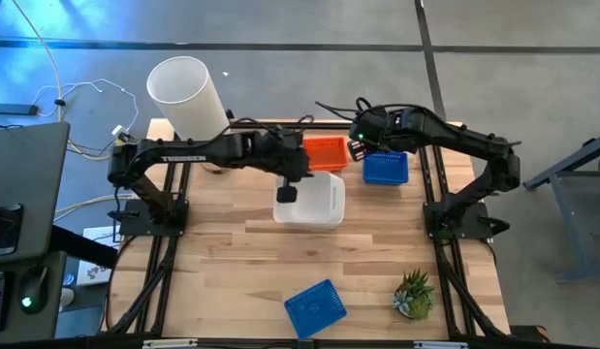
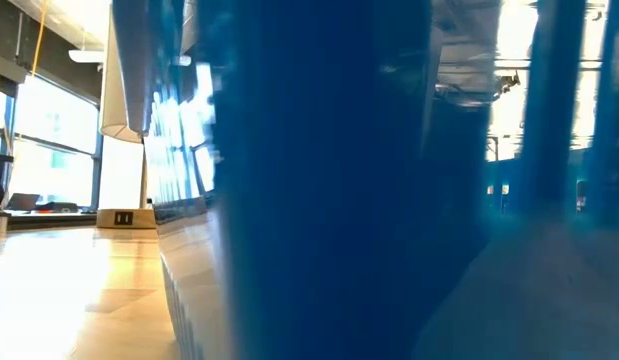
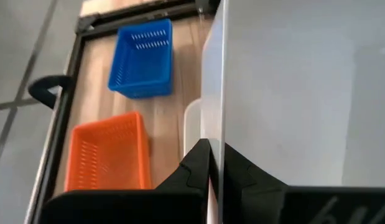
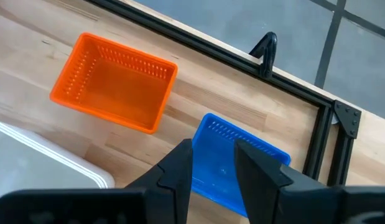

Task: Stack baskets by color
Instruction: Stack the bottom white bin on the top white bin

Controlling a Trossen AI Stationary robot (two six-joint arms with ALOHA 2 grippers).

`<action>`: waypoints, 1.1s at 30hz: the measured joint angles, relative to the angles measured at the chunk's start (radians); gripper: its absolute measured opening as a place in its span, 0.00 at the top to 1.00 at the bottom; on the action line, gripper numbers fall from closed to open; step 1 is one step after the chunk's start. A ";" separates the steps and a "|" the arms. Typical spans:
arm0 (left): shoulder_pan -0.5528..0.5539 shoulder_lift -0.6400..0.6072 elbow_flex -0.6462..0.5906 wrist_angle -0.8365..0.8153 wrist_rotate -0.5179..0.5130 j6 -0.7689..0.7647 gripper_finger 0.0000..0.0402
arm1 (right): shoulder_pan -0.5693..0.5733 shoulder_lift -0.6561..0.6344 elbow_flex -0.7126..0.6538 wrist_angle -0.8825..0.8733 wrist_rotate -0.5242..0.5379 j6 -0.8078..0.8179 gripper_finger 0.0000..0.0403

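The held white basket's side point(image 3: 212, 81) is still well above the lower white basket's rim point(image 3: 191, 119). My left gripper has to lower that basket before it opens.
My left gripper point(image 1: 288, 191) reaches in from the table's left to mid-table and is shut on a white basket point(image 1: 317, 199). In the left wrist view this basket point(image 3: 292, 93) fills the picture's right half, and a second white rim point(image 3: 192, 124) shows just beyond it. An orange basket point(image 1: 325, 152) and a blue basket point(image 1: 385, 168) sit on their bases by the far edge. My right gripper point(image 4: 213, 155) hovers open above the blue basket point(image 4: 254, 158), nothing between its fingers. Another blue basket point(image 1: 315, 308) lies near the front edge. My left gripper pinches the thin wall of the white basket at its far side point(image 3: 212, 134) between its two fingers. The fingers come slanting down from the table's left. Whether the basket is clear of what lies under it, I cannot tell.
A tall white cylinder point(image 1: 188, 95) stands at the far left corner and a small green plant point(image 1: 414, 294) at the near right. The near blue basket point(image 2: 369, 180) blocks most of the low view. Bare wood lies at the near left point(image 1: 222, 281).
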State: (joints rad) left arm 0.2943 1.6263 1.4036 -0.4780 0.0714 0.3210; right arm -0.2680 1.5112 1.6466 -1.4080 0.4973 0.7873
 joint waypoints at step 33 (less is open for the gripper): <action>0.026 0.180 -0.001 -0.102 -0.080 0.104 1.00 | 0.000 0.001 0.000 -0.003 0.013 -0.055 0.74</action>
State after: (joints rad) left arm 0.3206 1.8065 1.4025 -0.5799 -0.0081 0.4251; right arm -0.2676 1.5121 1.6463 -1.4106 0.5098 0.7321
